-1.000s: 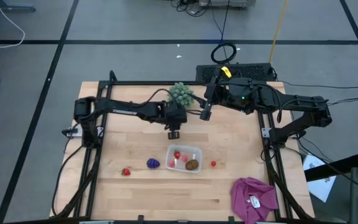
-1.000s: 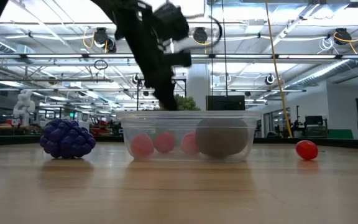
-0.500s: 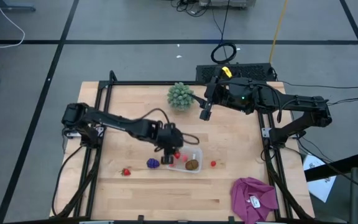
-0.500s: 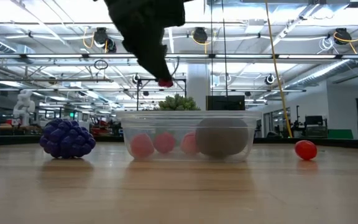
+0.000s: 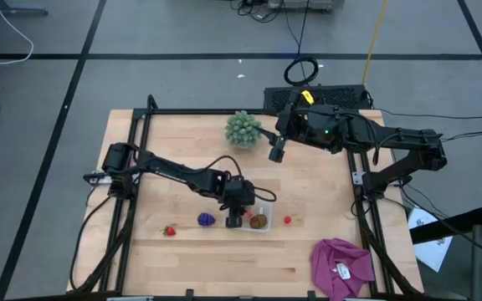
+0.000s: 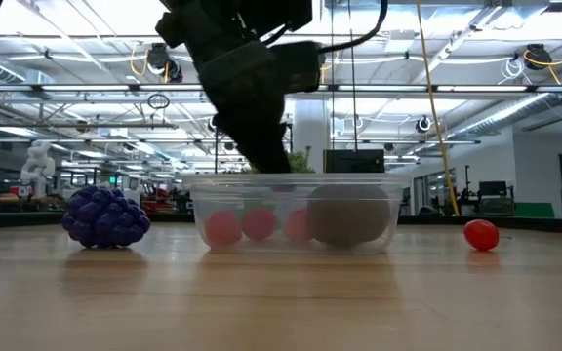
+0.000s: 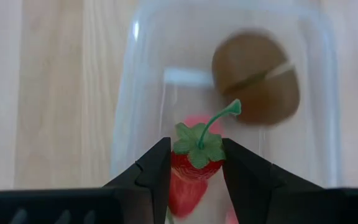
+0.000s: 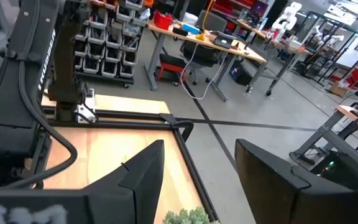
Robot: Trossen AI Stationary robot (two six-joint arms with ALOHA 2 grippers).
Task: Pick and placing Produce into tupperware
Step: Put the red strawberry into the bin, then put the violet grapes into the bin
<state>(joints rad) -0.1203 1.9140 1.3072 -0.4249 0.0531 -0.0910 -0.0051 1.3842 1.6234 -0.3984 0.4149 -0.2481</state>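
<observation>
My left gripper releases the strawberry next, since the red strawberry [image 7: 194,163] is right over the clear tupperware's opening and would drop into the tupperware.
My left gripper [image 5: 235,219] is shut on a red strawberry [image 7: 194,163] over the left part of the clear tupperware [image 5: 268,205]. In the tupperware [image 7: 126,124] lie a brown kiwi [image 7: 255,78] and pink-red strawberries [image 6: 224,227]. Resting on the table are a purple grape cluster [image 5: 206,219] left of the tupperware, one strawberry [image 5: 171,231] farther left and a cherry tomato [image 5: 288,221] to its right. My right gripper [image 5: 276,155] hangs open, high over the far middle of the table. My left gripper pinches the strawberry's red body [image 7: 190,168] by its two sides between its fingers [image 7: 157,171]. The fingers slant down from the table's far left. The green cap and stem [image 7: 219,118] point toward the gripper. The berry hangs clear above the tupperware's floor.
A large green spiky ball [image 5: 243,128] stands at the table's far edge, beside my right gripper. A magenta cloth [image 5: 341,266] lies at the near right corner. A dark frame [image 5: 145,134] runs along the table's sides. Bare wood lies in front of the tupperware.
My left gripper has swung from near the green ball toward the table's near edge and sunk a little, carrying the strawberry. It now hangs over the tupperware's left part and stays shut on the berry.
</observation>
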